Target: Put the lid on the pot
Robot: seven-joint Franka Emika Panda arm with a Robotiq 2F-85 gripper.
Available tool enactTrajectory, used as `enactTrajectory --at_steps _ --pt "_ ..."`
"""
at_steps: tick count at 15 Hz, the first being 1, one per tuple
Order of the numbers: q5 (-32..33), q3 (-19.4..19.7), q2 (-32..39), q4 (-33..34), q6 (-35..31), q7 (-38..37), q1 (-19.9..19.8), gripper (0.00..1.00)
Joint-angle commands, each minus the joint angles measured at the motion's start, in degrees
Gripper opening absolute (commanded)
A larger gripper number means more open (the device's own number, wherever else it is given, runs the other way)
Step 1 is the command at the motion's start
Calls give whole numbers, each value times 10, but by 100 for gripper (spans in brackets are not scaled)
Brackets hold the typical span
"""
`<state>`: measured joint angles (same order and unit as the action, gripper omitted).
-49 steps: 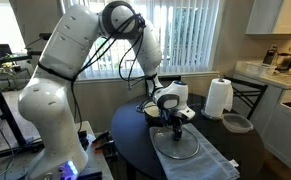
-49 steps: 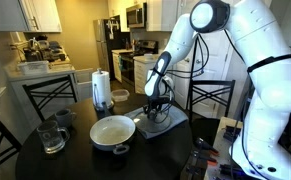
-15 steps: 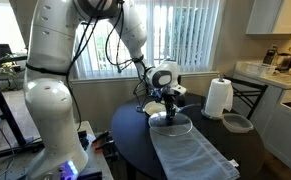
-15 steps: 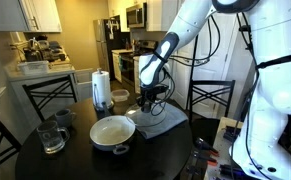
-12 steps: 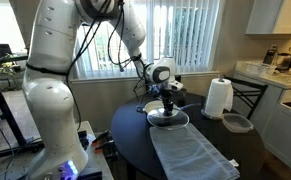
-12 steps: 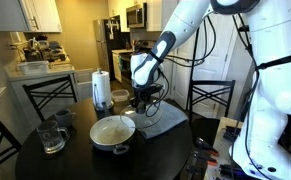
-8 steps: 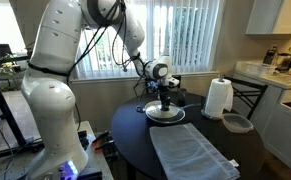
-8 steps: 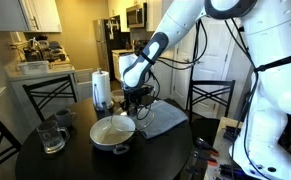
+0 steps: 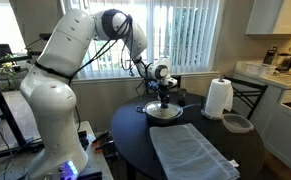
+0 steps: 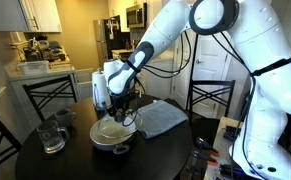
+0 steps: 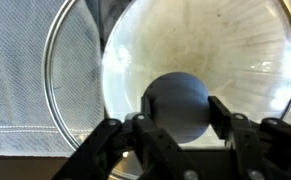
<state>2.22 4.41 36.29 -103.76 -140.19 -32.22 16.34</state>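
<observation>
The lid's rim juts well past the pot's edge point(image 11: 103, 77), so I should shift the lid right in the wrist view before my gripper releases it.
My gripper point(image 9: 164, 98) is shut on the dark knob point(image 11: 182, 105) of the clear glass lid point(image 9: 164, 112), holding it over the pot point(image 10: 113, 133). In the wrist view the lid's metal rim point(image 11: 55, 70) sits a little off from the pot's pale cream inside point(image 11: 205, 45), overlapping most of it. In an exterior view the gripper point(image 10: 121, 108) hangs just above the pot, whose cream bowl shows on the dark round table. I cannot tell whether the lid touches the pot's rim.
A grey cloth point(image 9: 193, 152) lies on the table point(image 9: 135, 150) beside the pot and shows in the wrist view point(image 11: 20, 80). A paper towel roll point(image 9: 218, 98), a dark grey mug point(image 9: 237, 123) and a glass jug point(image 10: 51, 137) stand around. Chairs ring the table.
My gripper has carried the lid off the grey cloth and across the table until it is over the pot. The pot and cloth have not moved.
</observation>
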Motion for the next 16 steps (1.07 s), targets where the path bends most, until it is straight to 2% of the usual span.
enactTrajectory --at_steps 1,8,16 --pt "3 -3 23 57 38 -17 10 33" --pt "2 -9 64 122 80 -20 28 33" --pt "-7 -18 76 154 107 -9 20 33"
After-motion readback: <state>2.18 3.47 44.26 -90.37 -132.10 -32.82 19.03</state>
